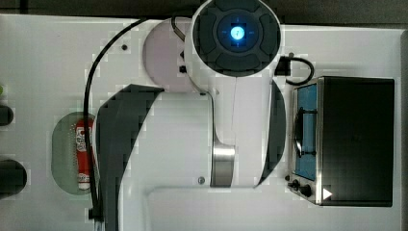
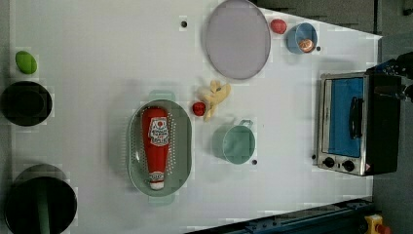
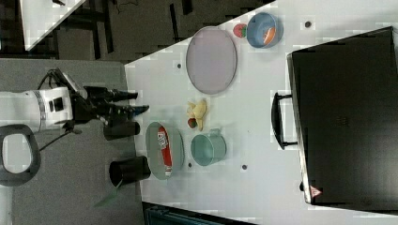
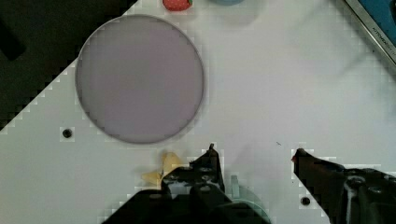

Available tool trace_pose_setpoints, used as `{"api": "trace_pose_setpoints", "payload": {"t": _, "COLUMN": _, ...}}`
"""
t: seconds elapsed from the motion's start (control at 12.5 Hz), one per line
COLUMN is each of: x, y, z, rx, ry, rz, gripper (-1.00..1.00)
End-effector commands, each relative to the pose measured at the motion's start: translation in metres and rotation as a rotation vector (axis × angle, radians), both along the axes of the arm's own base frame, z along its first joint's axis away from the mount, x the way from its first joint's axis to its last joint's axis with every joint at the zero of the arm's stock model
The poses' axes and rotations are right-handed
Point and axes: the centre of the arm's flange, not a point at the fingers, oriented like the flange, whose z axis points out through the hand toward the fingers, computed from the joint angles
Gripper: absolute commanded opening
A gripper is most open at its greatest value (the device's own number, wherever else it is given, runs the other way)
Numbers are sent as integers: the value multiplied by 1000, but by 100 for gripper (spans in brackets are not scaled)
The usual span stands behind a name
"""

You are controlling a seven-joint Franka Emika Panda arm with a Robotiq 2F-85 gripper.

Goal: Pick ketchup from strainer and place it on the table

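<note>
The ketchup bottle is in the strainer and has to go to the table. My gripper will grab it by its labeled body (image 2: 157, 138) next.
The red ketchup (image 2: 157, 140) bottle lies lengthwise in the pale green strainer (image 2: 182, 141), cap end toward the left view's bottom. In the top view the ketchup (image 1: 84, 154) and strainer (image 1: 62, 149) sit at the top view's left, partly behind the arm. The right view has the ketchup (image 3: 164, 149) in the strainer (image 3: 152, 143), with my gripper (image 3: 138, 102) up off the white table (image 2: 97, 48), apart from the bottle. In the wrist view my gripper (image 4: 256, 151) is open and holds nothing; its fingertips (image 4: 212, 154) hang over bare table (image 4: 280, 70).
A greyish-lilac plate (image 2: 237, 39), a teal cup (image 2: 238, 144), a yellow item (image 2: 214, 97) and a small red fruit (image 2: 198, 108) lie near the strainer. A toaster oven (image 2: 350, 122), blue bowl (image 2: 301, 38) and black containers (image 2: 27, 103) ring the table.
</note>
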Motion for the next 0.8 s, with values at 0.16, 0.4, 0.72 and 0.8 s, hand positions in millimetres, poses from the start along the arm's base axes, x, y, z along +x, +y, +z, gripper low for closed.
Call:
{"api": "trace_pose_setpoints", "payload": {"t": 0.16, "x": -73, "y": -4, "z": 56, "rx": -22, "ry": 53, "rz": 4, "gripper": 80}}
{"api": "trace_pose_setpoints", "payload": {"t": 0.4, "x": -59, "y": 47, "z": 43, "rx": -19, "ry": 31, "rz": 99, "gripper": 100}}
{"api": "trace_pose_setpoints", "payload": {"t": 0.72, "x": -57, "y": 167, "z": 8, "rx": -25, "ry": 36, "rz": 323, "gripper": 100}}
{"api": "trace_pose_setpoints", "payload": {"t": 0.8, "x": -63, "y": 200, "z": -3, "rx": -24, "ry": 47, "rz": 386, "gripper": 100}}
